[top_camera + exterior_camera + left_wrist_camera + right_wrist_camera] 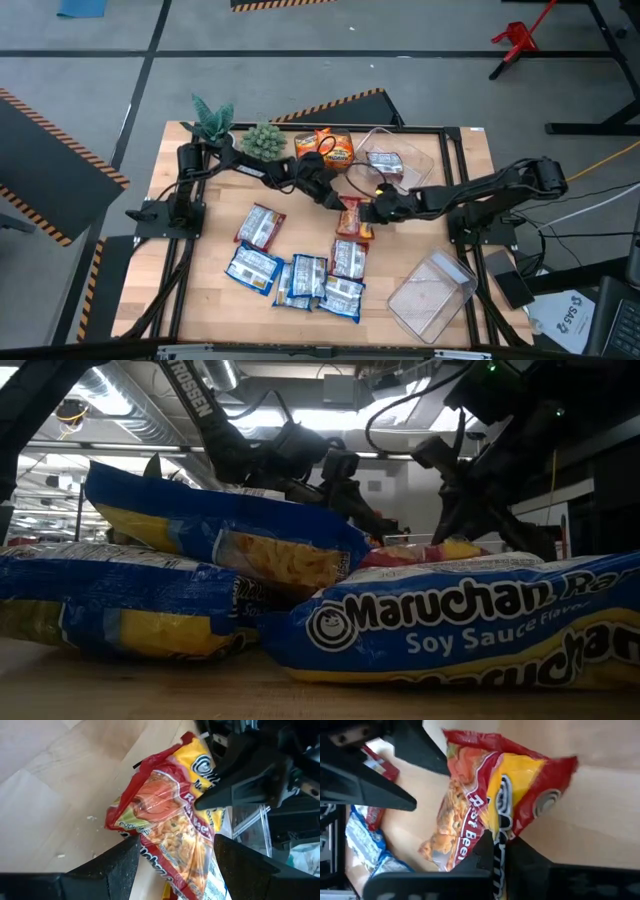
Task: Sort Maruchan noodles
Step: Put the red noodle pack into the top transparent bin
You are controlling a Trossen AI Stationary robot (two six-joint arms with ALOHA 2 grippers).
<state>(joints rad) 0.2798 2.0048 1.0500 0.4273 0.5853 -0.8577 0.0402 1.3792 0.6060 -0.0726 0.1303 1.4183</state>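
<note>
My left gripper takes hold of the red packet by its red end [182, 877] next, to sort the packet into the clear bin.
A red-and-yellow Maruchan packet [352, 217] lies near the table's middle, between both grippers. My right gripper [495, 847] comes from the right and is shut on it. My left gripper [175, 842] is open. Its two fingers stand on either side of the same packet [170, 820]; whether they touch it I cannot tell. Several blue-and-white packets [300, 280] lie flat on the near half of the table and overlap one another [220, 540]. Orange packets [325, 148] lie at the far side. My right gripper pinches the red packet between its two fingers at one side edge [496, 836], beside the round logo. The fingers come from the table's right, low over the wood, across the packet. Whether the packet is lifted clear I cannot tell.
A clear bin [405, 160] at the far right holds a packet. A second clear bin [432, 295] sits at the near right corner. Two green potted plants [212, 120] [265, 140] stand at the far left edge. A black frame runs round the table [470, 190].
</note>
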